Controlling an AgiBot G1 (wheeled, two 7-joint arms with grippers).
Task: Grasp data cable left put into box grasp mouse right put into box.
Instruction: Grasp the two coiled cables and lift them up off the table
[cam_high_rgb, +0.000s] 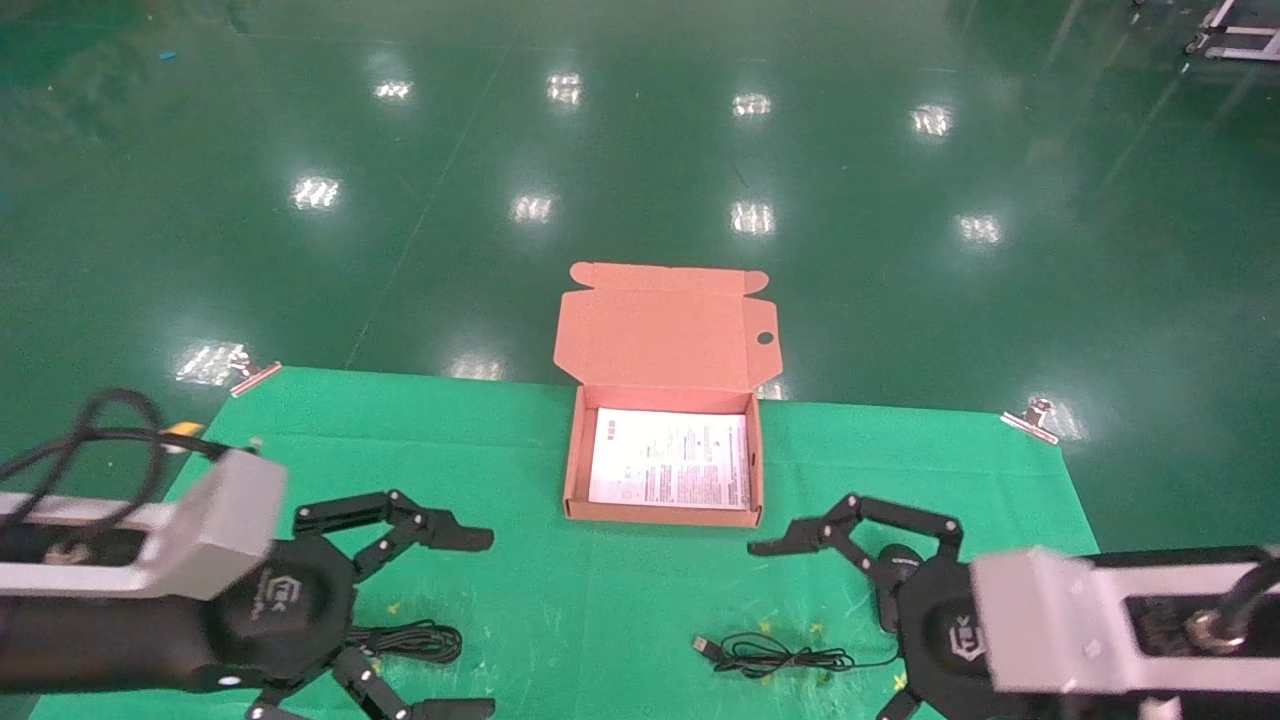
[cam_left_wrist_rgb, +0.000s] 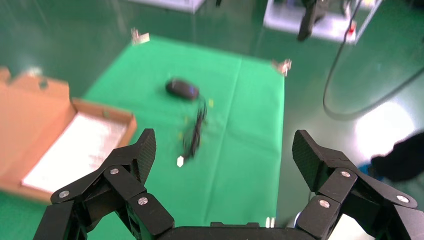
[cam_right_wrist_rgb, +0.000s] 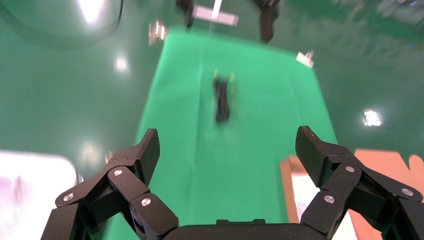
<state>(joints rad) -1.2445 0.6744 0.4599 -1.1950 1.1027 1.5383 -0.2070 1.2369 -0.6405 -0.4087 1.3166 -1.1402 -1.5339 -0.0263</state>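
Observation:
My left gripper grabs the looped bundle by its tied middle next, to put the data cable into the box.
The box (cam_high_rgb: 570, 470) lies open at the far middle of the green cloth, lid flap tilted back, with a white printed sheet (cam_high_rgb: 668, 460) inside. The data cable (cam_high_rgb: 420, 640), a black looped bundle, lies on the cloth between the spread fingers of my left gripper (cam_high_rgb: 488, 624), which is open and empty. The mouse (cam_high_rgb: 897, 565) is partly hidden behind my right gripper (cam_high_rgb: 775, 630), which is open and empty above the mouse's cord and USB plug (cam_high_rgb: 770, 655). The left wrist view shows the mouse (cam_left_wrist_rgb: 182, 89), its cord (cam_left_wrist_rgb: 196, 132) and the box (cam_left_wrist_rgb: 127, 125). The right wrist view shows the data cable (cam_right_wrist_rgb: 222, 97).
The green cloth (cam_high_rgb: 600, 620) is held by metal clips at its far corners (cam_high_rgb: 255, 375) (cam_high_rgb: 1030, 418). Beyond its edges is glossy green floor. The box rim shows in the right wrist view (cam_right_wrist_rgb: 286, 185).

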